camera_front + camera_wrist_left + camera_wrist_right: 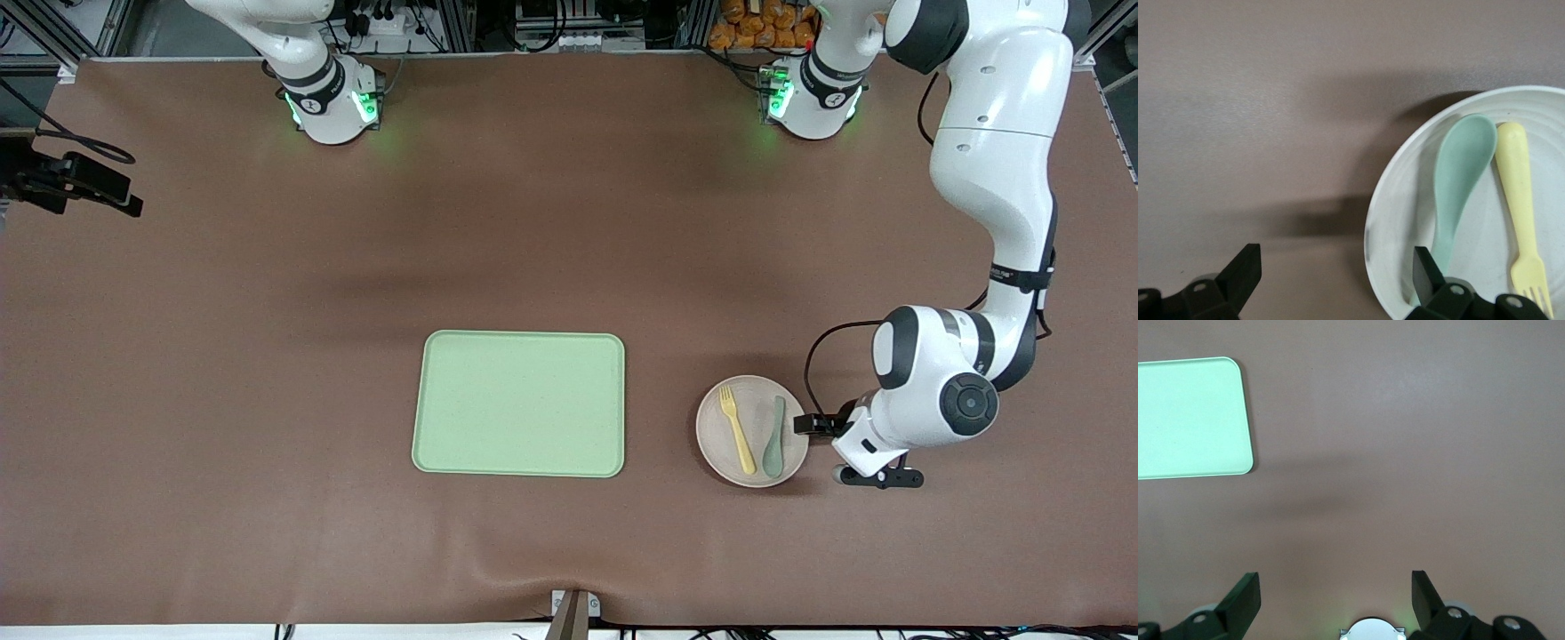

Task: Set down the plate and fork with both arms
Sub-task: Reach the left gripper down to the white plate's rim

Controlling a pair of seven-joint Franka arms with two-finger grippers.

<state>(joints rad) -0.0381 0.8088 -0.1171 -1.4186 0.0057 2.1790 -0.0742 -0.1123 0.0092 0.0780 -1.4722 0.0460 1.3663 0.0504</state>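
Observation:
I should next grab the plate by its rim with my left gripper, to put the round beige plate with its fork onto the light-green tray (pixel 519 404).
The round beige plate (pixel 752 431) lies on the brown table toward the left arm's end, beside the tray. The pale-yellow fork (pixel 737 429) lies in it next to a grey-green spoon (pixel 774 436). My left gripper (pixel 831 427) is open and low at the plate's rim on the side away from the tray. In the left wrist view the gripper (pixel 1336 280) has one finger over the plate (pixel 1398 220) near the spoon (pixel 1458 180) and fork (pixel 1521 200), the other over bare table. My right gripper (pixel 1336 600) is open and empty, high over the table; it shows at the left edge of the front view.
The rectangular light-green tray (pixel 520 404) lies mid-table with nothing on it; its corner shows in the right wrist view (pixel 1191 417). The black right gripper shows at the left edge of the front view. The arm bases (pixel 329 102) stand along the back edge.

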